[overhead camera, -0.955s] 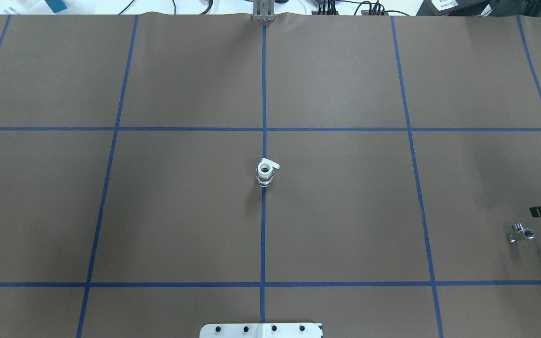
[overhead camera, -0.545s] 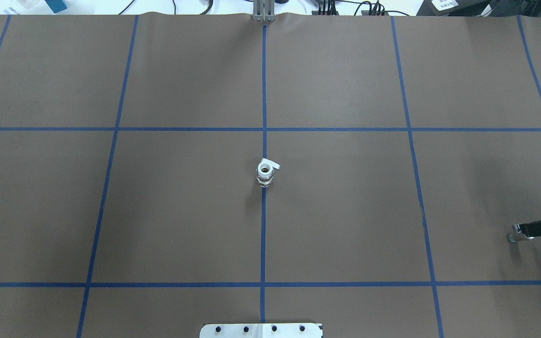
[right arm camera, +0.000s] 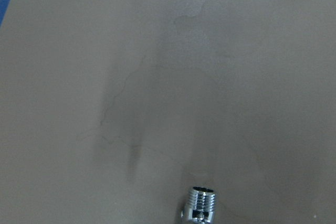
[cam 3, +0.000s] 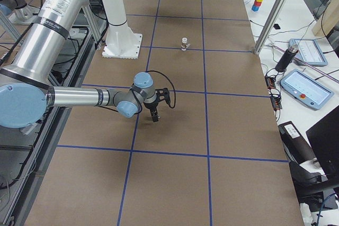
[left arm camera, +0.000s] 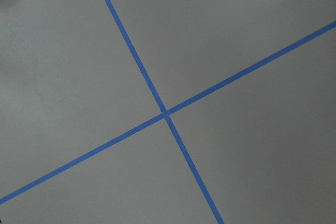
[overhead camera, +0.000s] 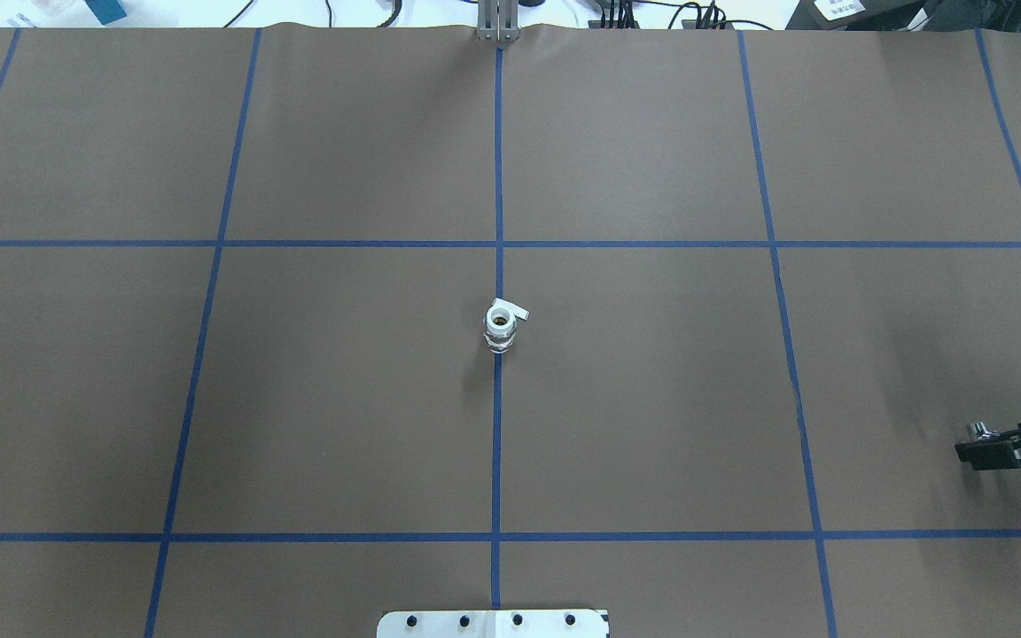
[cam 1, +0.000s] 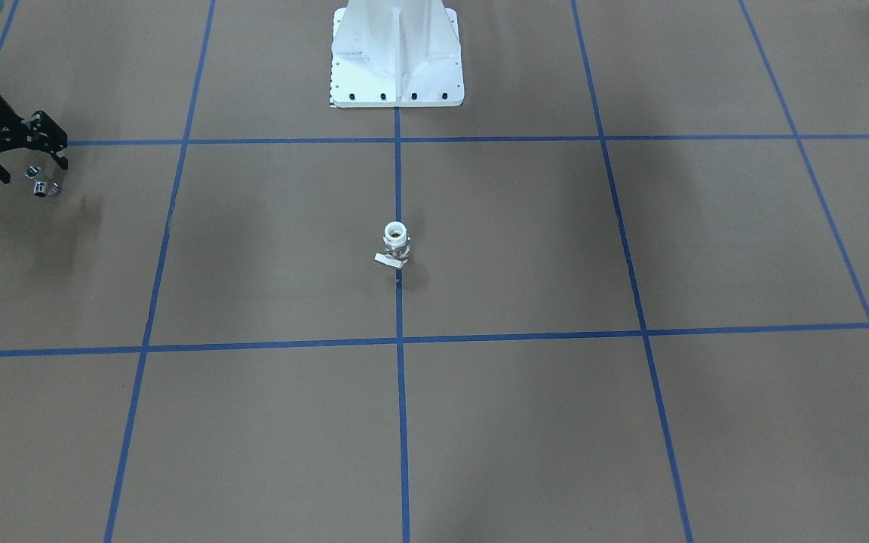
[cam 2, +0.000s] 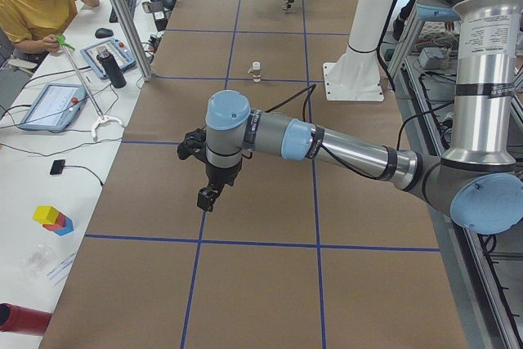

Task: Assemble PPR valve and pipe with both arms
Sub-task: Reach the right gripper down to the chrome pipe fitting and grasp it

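Note:
My right gripper should pick up the chrome pipe by its smooth bent body (right arm camera: 197,219) next. The chrome pipe's threaded end (right arm camera: 201,196) then stays free to fit the valve.
The PPR valve (cam 1: 396,241) stands upright on the centre tape line, white collar up, pale tab to one side; it also shows in the overhead view (overhead camera: 501,326). The pipe (cam 1: 42,183), a small chrome bent fitting, lies on the table's far right side and is partly covered in the overhead view (overhead camera: 978,432). It sits at the bottom edge of the right wrist view (right arm camera: 201,204). My right gripper (cam 1: 33,167) is open, right over the pipe, fingers pointing down. My left gripper (cam 2: 204,194) hovers over bare table at the left end; I cannot tell its state.
The white bolted pedestal (cam 1: 397,53) stands at the robot's side of the table. Blue tape lines (overhead camera: 498,177) grid the brown mat. Operators' tablets and a bottle (cam 2: 110,67) lie on the side bench beyond the far edge.
My right gripper has come in from the right edge, toward the robot and leftward, and now covers most of the pipe. The valve has not moved.

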Robot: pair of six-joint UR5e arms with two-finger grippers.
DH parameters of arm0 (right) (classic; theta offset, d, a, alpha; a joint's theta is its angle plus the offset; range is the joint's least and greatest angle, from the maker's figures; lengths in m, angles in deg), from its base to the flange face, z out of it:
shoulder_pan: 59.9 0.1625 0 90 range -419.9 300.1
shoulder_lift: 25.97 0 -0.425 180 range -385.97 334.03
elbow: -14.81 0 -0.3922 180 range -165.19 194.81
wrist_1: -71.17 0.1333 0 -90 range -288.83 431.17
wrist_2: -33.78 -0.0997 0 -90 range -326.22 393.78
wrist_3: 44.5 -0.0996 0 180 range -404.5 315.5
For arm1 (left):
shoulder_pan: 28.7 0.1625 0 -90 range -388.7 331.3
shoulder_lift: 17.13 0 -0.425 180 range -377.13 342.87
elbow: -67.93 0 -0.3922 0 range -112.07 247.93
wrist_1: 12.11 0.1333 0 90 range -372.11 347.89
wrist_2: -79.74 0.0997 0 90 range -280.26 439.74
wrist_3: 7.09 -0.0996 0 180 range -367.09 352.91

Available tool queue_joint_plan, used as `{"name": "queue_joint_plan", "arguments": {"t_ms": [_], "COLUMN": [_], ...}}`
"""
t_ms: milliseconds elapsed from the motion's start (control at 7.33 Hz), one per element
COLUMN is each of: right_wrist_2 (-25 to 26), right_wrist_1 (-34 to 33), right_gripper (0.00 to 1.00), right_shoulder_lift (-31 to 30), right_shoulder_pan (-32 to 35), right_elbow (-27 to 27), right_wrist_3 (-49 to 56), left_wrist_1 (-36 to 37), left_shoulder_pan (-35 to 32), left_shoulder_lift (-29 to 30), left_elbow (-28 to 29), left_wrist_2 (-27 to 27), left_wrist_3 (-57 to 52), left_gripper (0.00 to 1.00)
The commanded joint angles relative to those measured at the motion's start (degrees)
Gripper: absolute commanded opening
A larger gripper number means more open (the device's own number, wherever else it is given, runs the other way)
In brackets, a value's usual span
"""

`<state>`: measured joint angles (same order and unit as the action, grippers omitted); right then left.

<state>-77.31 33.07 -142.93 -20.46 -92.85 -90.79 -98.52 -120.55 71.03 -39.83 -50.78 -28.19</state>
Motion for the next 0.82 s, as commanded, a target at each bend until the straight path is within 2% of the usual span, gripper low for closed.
{"name": "queue_joint_plan", "arguments": {"t_ms": [0, 682], "right_wrist_2": [0.7, 0.4], "right_wrist_1": [0.2, 0.3], "right_gripper": [0.58, 0.58], "right_shoulder_lift": [-0.4, -0.1], "right_shoulder_pan": [-0.2, -0.2], "right_elbow": [1.0, 0.5], "right_wrist_3": [0.0, -0.2], "left_wrist_1": [-0.1, -0.1], "left_shoulder_pan": [0.0, 0.0], "left_shoulder_lift": [0.0, -0.1], "left_elbow": [-0.1, -0.1], "left_wrist_2": [0.0, 0.0], "left_wrist_3": [0.0, 0.0], "left_gripper": [1.0, 1.0]}}
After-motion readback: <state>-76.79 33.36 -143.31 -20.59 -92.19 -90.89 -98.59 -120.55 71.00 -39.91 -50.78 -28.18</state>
